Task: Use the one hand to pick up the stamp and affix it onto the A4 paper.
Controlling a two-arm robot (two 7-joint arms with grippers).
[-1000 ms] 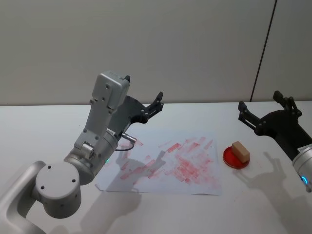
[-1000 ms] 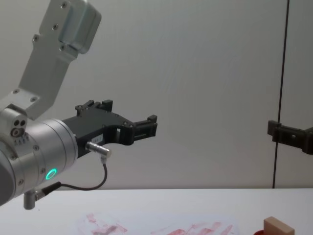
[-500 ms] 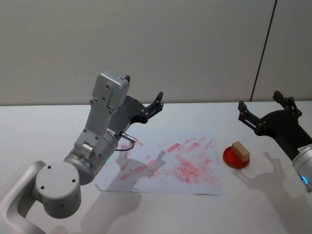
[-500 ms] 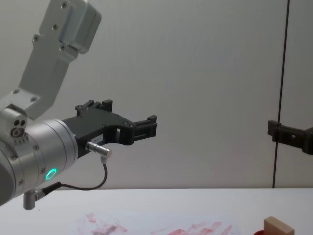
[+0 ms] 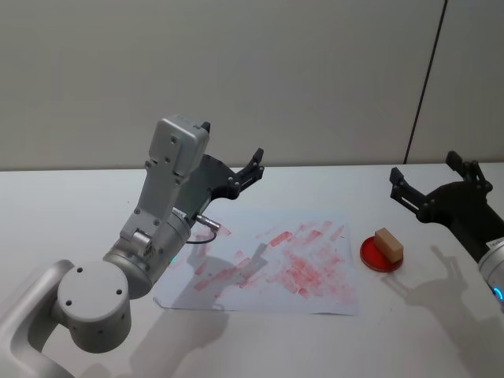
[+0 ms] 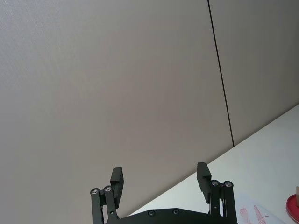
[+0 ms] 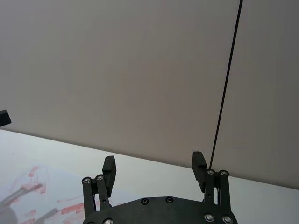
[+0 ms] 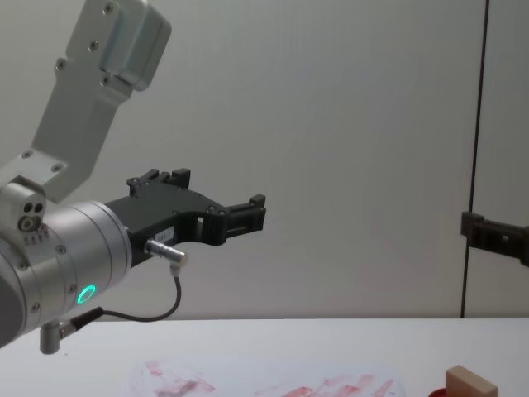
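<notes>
My right gripper grabs the stamp by its clean upper wooden sides next, since the stamp's bottom rests on the red ink pad [image 8: 437,393].
The stamp [image 5: 388,243], a light tan wooden block, lies on the round red ink pad [image 5: 373,260] at the right of the table; its top also shows low in the chest view [image 8: 471,383]. Left of it lies the A4 paper [image 5: 276,264], smeared with red and pink marks [image 8: 331,386]. My right gripper [image 5: 425,167] hangs open and empty above the table, behind and to the right of the stamp, its jaws wide apart [image 7: 154,163]. My left gripper [image 5: 231,143] is raised over the paper's far left part, open and empty [image 6: 160,173].
The white table [image 5: 71,205] runs back to a plain grey wall [image 5: 315,71] with a dark vertical seam. My bulky left arm [image 5: 157,220] stands over the table's left front. The ink pad's edge shows in the left wrist view [image 6: 294,205].
My right gripper has shifted slightly to the right and a little lower. The left arm, stamp and paper have not moved.
</notes>
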